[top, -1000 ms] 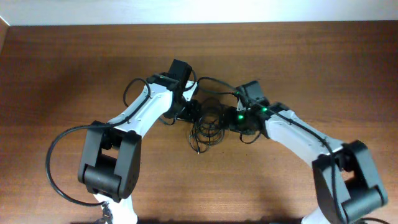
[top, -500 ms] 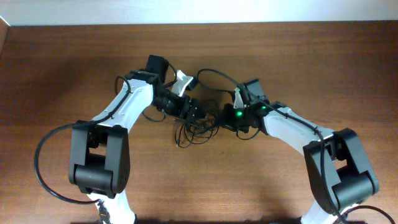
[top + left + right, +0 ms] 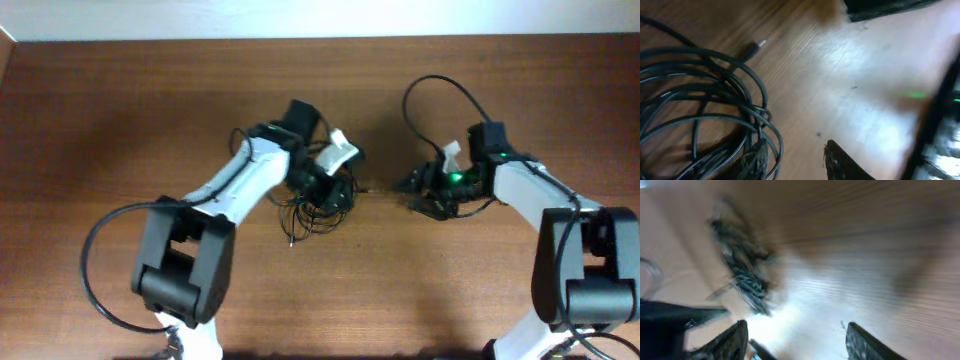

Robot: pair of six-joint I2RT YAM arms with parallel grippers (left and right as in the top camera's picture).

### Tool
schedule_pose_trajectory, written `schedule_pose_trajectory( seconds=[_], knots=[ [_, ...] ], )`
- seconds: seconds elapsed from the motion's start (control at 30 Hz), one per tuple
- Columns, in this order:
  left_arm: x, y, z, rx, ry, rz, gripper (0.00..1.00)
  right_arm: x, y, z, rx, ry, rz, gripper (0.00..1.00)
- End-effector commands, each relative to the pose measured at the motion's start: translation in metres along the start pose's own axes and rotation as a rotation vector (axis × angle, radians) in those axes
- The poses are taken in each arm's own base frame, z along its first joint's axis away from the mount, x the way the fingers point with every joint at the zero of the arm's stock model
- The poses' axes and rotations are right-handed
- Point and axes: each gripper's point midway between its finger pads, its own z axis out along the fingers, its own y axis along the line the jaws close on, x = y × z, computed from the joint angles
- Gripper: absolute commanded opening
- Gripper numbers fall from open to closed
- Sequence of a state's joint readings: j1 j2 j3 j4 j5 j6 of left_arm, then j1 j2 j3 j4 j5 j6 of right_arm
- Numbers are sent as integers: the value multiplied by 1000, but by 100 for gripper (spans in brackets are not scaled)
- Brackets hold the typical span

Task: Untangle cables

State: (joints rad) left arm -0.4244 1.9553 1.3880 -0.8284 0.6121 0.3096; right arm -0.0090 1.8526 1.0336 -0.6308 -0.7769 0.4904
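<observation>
The left gripper grabs the outer loops of the knotted bundle at the bundle's edge next. The other loops stay free for my right gripper to pull apart.
The cables (image 3: 318,205) lie as a knotted bundle of thin black loops on the wooden table, just below my left gripper (image 3: 335,185). In the left wrist view the loops (image 3: 705,115) fill the left side, with a small plug end (image 3: 757,47) lying loose on the wood. My left gripper (image 3: 797,160) has its jaws apart: one fingertip (image 3: 757,160) rests among the loops, and bare wood shows in the gap. My right gripper (image 3: 415,192) is apart from the bundle, to its right. In the blurred right wrist view the right gripper (image 3: 800,342) stands partly open, the cables (image 3: 745,275) ahead of it.
A thick black arm cable (image 3: 440,95) arcs above the right arm, and another (image 3: 95,260) loops beside the left arm's base. The table's far edge meets a pale wall (image 3: 320,15) at the top.
My right gripper has pulled away to the right of the bundle and opened. The left gripper has shifted right over the loops, its jaws now narrower. The bundle has stayed under the left gripper.
</observation>
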Motion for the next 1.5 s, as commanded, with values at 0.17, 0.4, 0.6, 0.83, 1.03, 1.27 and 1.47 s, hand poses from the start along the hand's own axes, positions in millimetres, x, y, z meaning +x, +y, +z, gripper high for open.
schedule_pose_trajectory(
  seconds=[0.17,0.4,0.6,0.83,1.03,1.27,1.47],
  knots=[
    [13,24,17,-430,139,-68,71,1,-43,-7,211,-23,-25,64],
    [25,41,47,-427,184,-111,57,0,-46,-7,225,-24,-42,65],
    [18,38,37,-427,185,-116,0,7,-49,-8,236,-1,-22,64],
    [-45,-8,-61,34,-52,-51,0,38,-3,-6,-58,149,-233,64],
    [-22,-5,-81,353,-229,-25,0,73,74,-17,-530,200,-583,64],
    [-16,18,-97,429,-361,-109,0,73,110,-1,-603,220,-640,43],
    [-16,20,-98,428,-361,-122,0,65,141,45,-457,135,-710,42]
  ],
)
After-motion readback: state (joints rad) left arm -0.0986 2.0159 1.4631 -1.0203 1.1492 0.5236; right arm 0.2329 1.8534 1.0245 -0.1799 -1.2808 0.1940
